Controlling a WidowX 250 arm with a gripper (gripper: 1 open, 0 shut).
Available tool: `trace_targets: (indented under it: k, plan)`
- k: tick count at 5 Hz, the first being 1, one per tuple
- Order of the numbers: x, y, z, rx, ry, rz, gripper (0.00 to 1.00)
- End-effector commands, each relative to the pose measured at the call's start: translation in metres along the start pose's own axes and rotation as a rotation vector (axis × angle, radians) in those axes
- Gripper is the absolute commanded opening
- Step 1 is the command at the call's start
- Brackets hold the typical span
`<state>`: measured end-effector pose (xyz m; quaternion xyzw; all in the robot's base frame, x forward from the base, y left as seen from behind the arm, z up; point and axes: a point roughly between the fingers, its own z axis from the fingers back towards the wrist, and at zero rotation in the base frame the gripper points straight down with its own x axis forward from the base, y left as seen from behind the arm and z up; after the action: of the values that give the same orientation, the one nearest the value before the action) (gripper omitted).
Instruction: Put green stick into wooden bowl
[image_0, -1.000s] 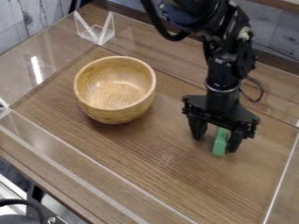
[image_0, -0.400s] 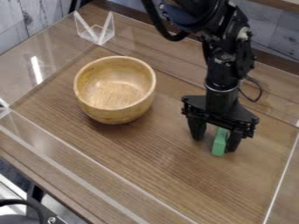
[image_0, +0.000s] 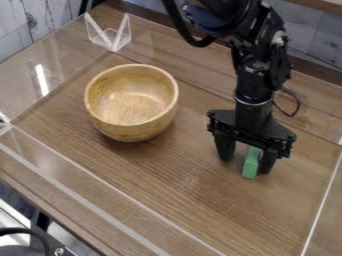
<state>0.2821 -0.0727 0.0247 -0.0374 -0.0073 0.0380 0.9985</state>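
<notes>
I should close my gripper on the stick now, because its fingers reach down on either side of the green stick (image_0: 250, 163).
The green stick (image_0: 250, 163) lies on the wooden tabletop at the right, mostly hidden by the gripper; only its near end shows. My black gripper (image_0: 249, 157) points straight down over it, open, with its fingers (image_0: 226, 149) standing on either side of the stick. Whether the pads touch it I cannot tell. The wooden bowl (image_0: 131, 101), round, deep and light tan, stands empty to the left of the gripper, about a bowl's width away.
Clear plastic walls (image_0: 40, 160) fence the wooden table (image_0: 160, 180) on all sides. A small clear plastic stand (image_0: 107, 35) sits at the back left. The black arm (image_0: 254, 50) rises from the gripper toward the top of the view.
</notes>
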Motion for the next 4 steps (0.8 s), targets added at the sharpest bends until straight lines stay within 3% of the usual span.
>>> trace_targets:
  k: [1, 4]
  plan:
    - [0.0141, -0.0063, 0.0195, -0.025, -0.072, -0.003, 1.0]
    - [0.0155, -0.0084, 0.0237, -0.033, -0.081, 0.001, 1.0]
